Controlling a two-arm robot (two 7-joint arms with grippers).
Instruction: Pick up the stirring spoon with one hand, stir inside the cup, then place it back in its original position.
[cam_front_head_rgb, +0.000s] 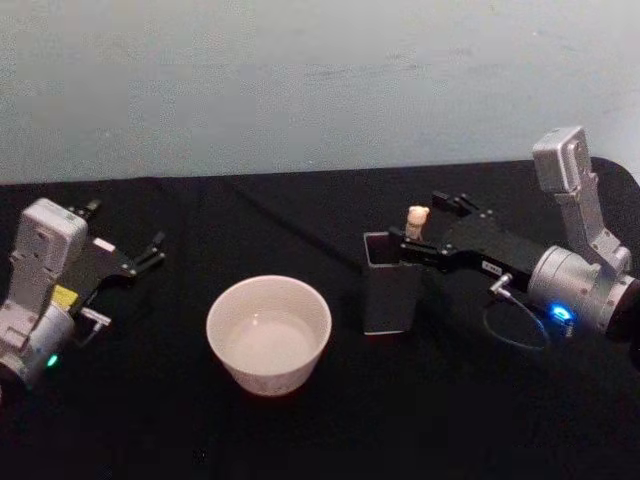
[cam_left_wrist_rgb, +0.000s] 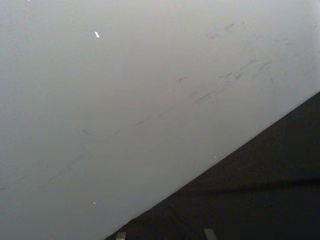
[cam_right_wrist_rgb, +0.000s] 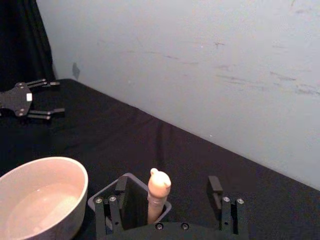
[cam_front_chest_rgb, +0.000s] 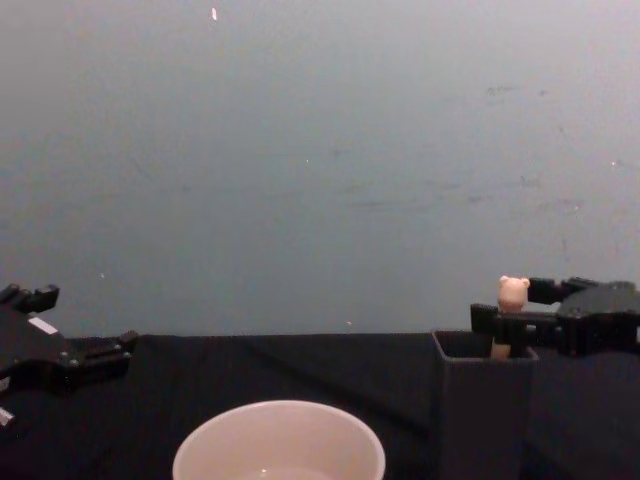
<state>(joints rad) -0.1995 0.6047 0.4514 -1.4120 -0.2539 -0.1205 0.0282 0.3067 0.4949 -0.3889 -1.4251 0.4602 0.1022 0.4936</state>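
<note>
The square holder surrounds the rest of the stirring spoon, so the robot's right gripper will next grab the spoon by its beige handle just below the bear head (cam_right_wrist_rgb: 156, 201).
The stirring spoon (cam_front_head_rgb: 418, 218) stands upright in the dark grey square holder (cam_front_head_rgb: 388, 295), its cream bear-head handle (cam_front_chest_rgb: 513, 292) poking above the rim. My right gripper (cam_front_head_rgb: 421, 221) is open at the holder's mouth. In the right wrist view its fingers (cam_right_wrist_rgb: 121, 186) flank the spoon handle (cam_right_wrist_rgb: 159, 187) with gaps on both sides. The cream-white bowl (cam_front_head_rgb: 266, 380) sits left of the holder, in front of me, and also shows in the chest view (cam_front_chest_rgb: 280, 440) and the right wrist view (cam_right_wrist_rgb: 30, 172). My left gripper (cam_front_head_rgb: 125, 232) rests open at the table's left, away from everything.
A black cloth (cam_front_head_rgb: 450, 420) covers the table, and a pale wall (cam_front_head_rgb: 320, 80) rises close behind it. The left gripper (cam_right_wrist_rgb: 56, 97) shows far off in the right wrist view. Bare cloth lies between the bowl and the left arm.
</note>
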